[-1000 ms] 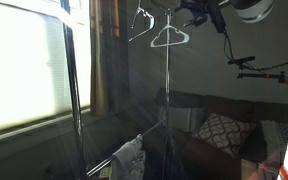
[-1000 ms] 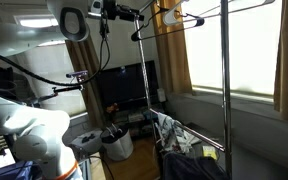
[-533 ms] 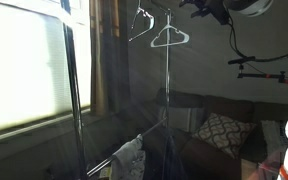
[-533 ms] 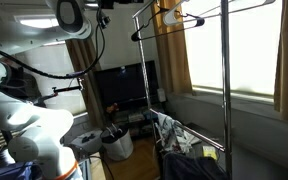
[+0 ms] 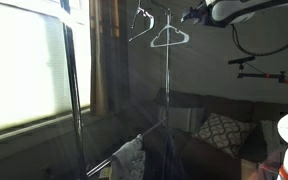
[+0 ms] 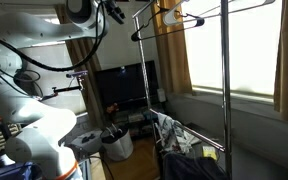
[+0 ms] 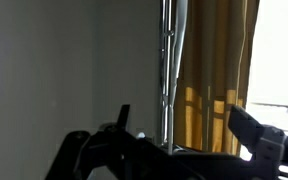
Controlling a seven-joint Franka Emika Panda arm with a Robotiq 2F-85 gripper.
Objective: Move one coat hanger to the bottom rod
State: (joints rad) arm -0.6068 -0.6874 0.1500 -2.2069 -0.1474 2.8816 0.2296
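The pale coat hanger point(image 5: 170, 38) should be grabbed next by its end nearest my gripper, which leaves the hanger's hook free to hang on the bottom rod.
The pale plastic coat hanger point(image 5: 170, 38) hangs on the top rod of the clothes rack; it also shows in an exterior view point(image 6: 187, 19). A second hanger point(image 5: 141, 22) hangs beside it. My gripper point(image 5: 191, 15) is level with the top rod, apart from the hangers, and also shows in an exterior view point(image 6: 114, 12). In the wrist view my gripper point(image 7: 184, 125) is open and empty, its two dark fingers spread. The rack's upright pole point(image 7: 169, 60) stands ahead between them. The bottom rod point(image 6: 189, 140) runs low on the rack.
A patterned cloth point(image 5: 129, 155) hangs over the low rod, also seen in an exterior view point(image 6: 169, 130). Yellow curtains point(image 7: 214, 70) and a bright window point(image 6: 249, 50) stand behind the rack. A sofa with a cushion point(image 5: 219, 132), a TV point(image 6: 124, 85) and a bin point(image 6: 114, 143) are nearby.
My arm has swung sideways and shifted at the top of both exterior views. The gripper stays near the top rod's end. The hangers have not moved.
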